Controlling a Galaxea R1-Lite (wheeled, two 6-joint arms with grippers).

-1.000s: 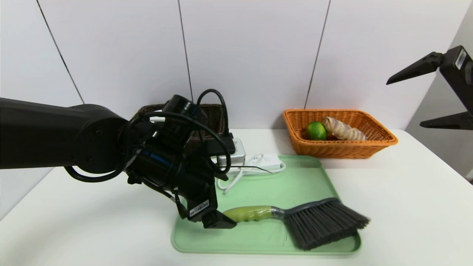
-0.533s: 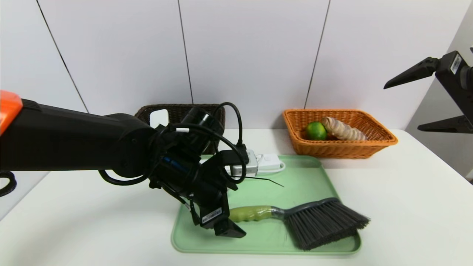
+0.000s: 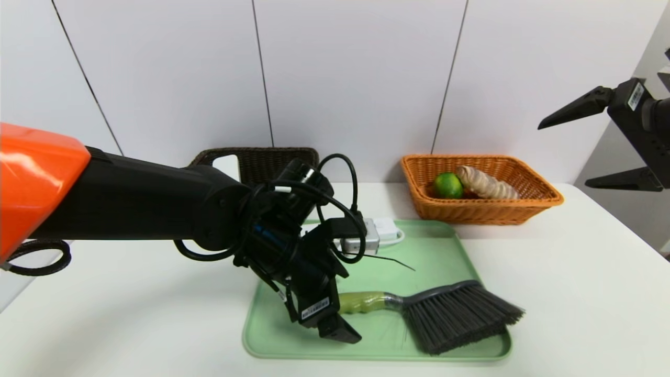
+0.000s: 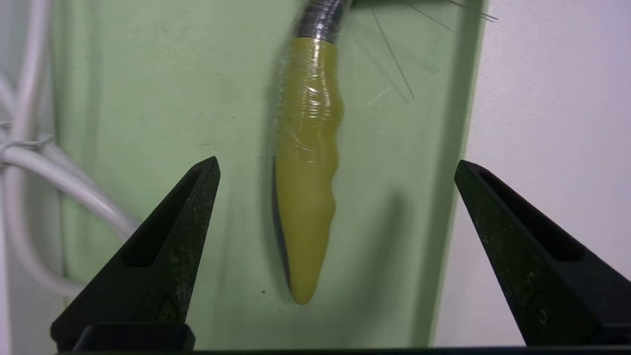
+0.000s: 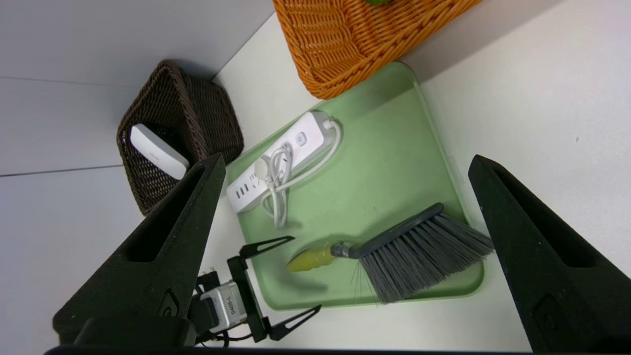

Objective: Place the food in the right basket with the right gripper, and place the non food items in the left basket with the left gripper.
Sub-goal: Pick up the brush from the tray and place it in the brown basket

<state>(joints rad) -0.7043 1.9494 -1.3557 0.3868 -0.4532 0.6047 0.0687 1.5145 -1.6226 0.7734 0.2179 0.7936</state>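
My left gripper's fingers are still above the brush's green handle (image 3: 362, 302), so it is too early to close. Lowering comes first.
The green-handled brush (image 3: 460, 317) lies on a green tray (image 3: 434, 251), handle pointing left. My left gripper (image 3: 346, 300) hovers open at the handle (image 4: 308, 187), whose end lies between the wide-spread fingers without touching them. The white power strip (image 3: 386, 228) with its coiled cord sits at the tray's back. A flat white case (image 3: 226, 165) leans inside the dark brown left basket (image 3: 277, 157). The lime (image 3: 448, 185) and the ridged roll (image 3: 487, 183) rest in the orange right basket (image 3: 487, 214). My right gripper (image 3: 562, 156) hangs open and empty, high at the far right.
Both baskets stand against the white back wall, the tray just in front of them. The tray's front rim (image 4: 458, 148) runs close beside one left finger. White tabletop lies on both sides of the tray.
My left arm has swung right and forward along the tray, bringing its open jaws over the brush handle's end. The right gripper has drifted slightly. Nothing was grasped.
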